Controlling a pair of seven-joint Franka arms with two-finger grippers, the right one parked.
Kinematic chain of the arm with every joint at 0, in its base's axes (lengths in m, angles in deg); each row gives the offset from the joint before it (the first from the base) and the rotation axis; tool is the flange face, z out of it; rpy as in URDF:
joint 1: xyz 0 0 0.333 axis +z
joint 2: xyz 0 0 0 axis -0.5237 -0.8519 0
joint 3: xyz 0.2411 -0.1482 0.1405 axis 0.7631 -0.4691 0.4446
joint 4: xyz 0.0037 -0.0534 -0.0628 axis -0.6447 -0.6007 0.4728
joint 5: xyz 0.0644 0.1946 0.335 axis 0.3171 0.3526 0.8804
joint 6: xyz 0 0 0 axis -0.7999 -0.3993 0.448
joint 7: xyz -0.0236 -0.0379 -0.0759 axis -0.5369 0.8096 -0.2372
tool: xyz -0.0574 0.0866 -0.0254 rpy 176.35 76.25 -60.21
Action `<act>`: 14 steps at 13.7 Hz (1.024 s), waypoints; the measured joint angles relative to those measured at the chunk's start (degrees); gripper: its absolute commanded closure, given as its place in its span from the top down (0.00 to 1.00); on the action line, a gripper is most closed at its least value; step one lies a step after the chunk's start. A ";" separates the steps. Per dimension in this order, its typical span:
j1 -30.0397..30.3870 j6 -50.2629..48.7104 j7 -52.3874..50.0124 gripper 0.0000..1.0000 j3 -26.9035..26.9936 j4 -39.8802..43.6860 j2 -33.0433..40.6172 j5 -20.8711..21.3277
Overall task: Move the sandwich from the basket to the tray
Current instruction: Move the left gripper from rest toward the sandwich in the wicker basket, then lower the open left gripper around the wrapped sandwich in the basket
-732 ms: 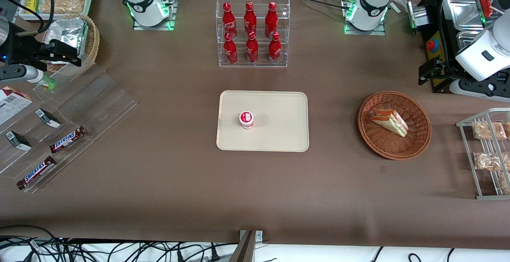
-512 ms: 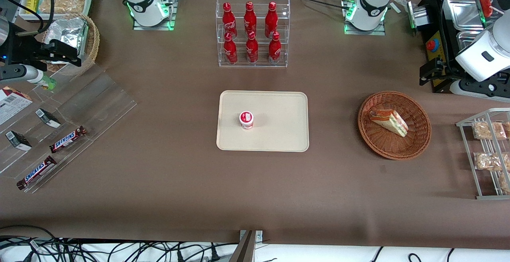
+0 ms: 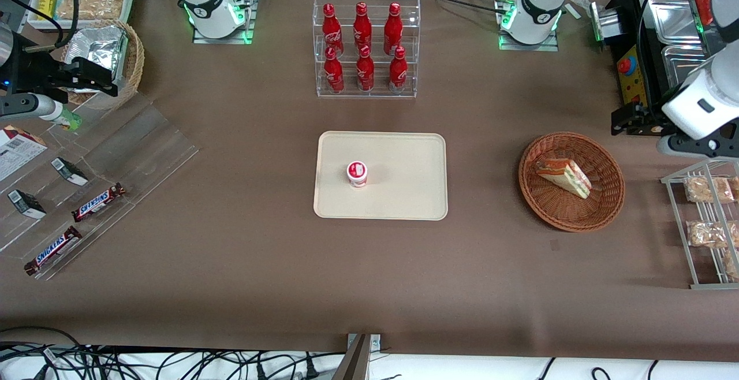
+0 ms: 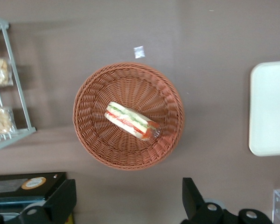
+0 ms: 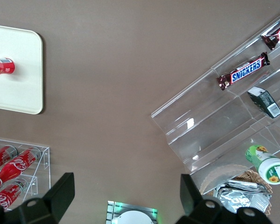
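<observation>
My left gripper should next take hold of the sandwich by its end with the bunched wrapper. Then I should place the sandwich on the tray.
The sandwich, a wrapped white-bread wedge with green, red and orange layers, lies in the round reddish-brown basket toward the working arm's end of the table. The left wrist view shows the sandwich in the basket from above. My left gripper hangs above the table, a little farther from the front camera than the basket, apart from it. The gripper is open and empty, its fingers wide apart. The cream-beige tray lies at the table's middle, and its edge shows in the left wrist view.
A small red-and-white cup stands on the tray. A clear rack of red bottles stands farther from the front camera than the tray. A wire rack of snack packs stands beside the basket. Metal trays sit near my arm.
My left arm and gripper have moved a little nearer to the front camera, toward the basket. The sandwich, basket and tray have not moved.
</observation>
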 measured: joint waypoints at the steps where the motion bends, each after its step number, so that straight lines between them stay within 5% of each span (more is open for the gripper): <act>1: 0.15 2.45 -3.29 1.00 0.00 -2.43 -0.18 0.64; 14: 0.11 35.95 -45.57 1.00 -0.16 -28.64 -1.98 6.09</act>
